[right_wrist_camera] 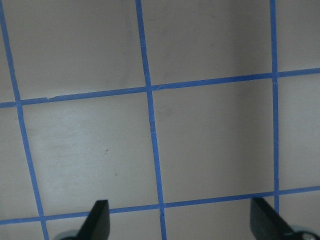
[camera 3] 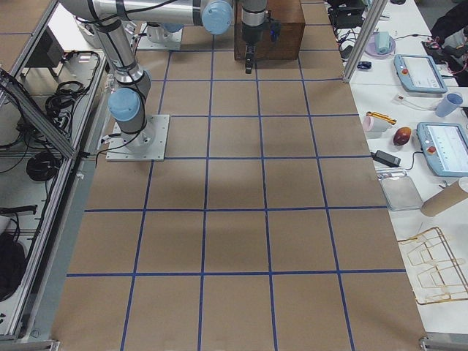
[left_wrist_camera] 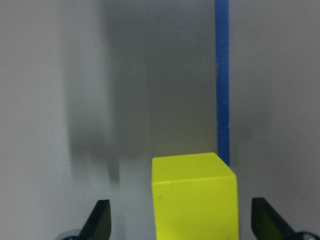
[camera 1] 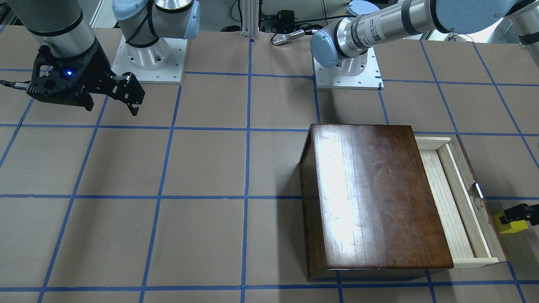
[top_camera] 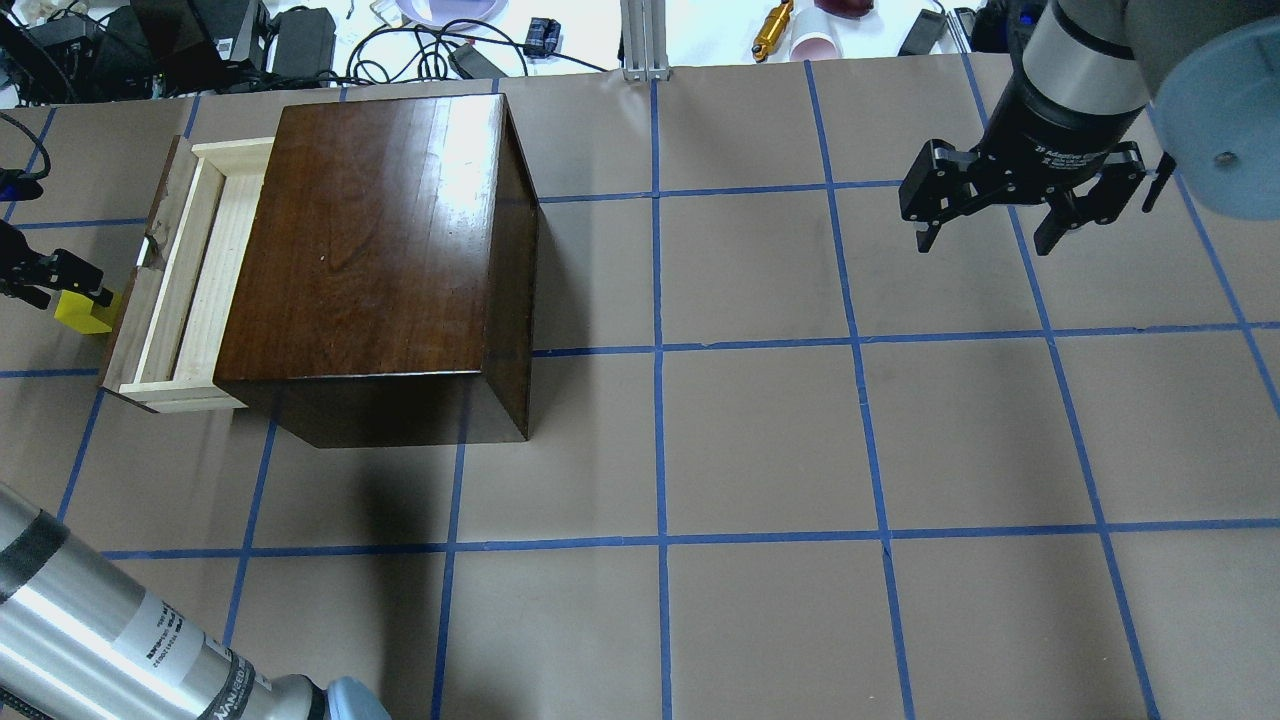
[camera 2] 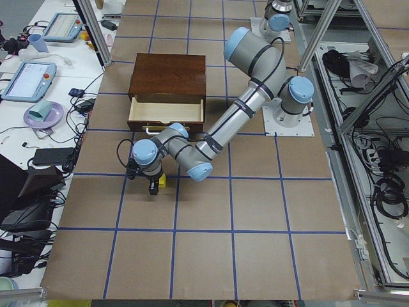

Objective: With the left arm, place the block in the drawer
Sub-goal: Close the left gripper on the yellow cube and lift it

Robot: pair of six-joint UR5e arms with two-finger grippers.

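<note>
The robot needs to place the yellow block [camera 1: 511, 226] in the drawer [camera 1: 450, 202], so its left gripper will next grip the block by its opposite sides.
The yellow block [left_wrist_camera: 194, 197] sits on the table just outside the dark front of the drawer [top_camera: 185, 290], which stands pulled out of the dark-brown box [top_camera: 370, 240]. My left gripper [left_wrist_camera: 182, 220] is low over the block, open, one finger on each side with gaps, not touching it. From the front, the left gripper [camera 1: 516, 214] and block [camera 1: 511, 226] sit at the right edge beside the drawer [camera 1: 450, 202]. The drawer's pale tray holds nothing. My right gripper [top_camera: 990, 235] hangs open and empty above the table, far from the box.
The drawer's metal bar handle [camera 1: 479, 190] sticks out toward the block. Blue tape lines grid the brown table. Cables and clutter [top_camera: 300, 35] lie beyond the far edge. The arm bases [camera 1: 147, 63] are bolted at the robot's side.
</note>
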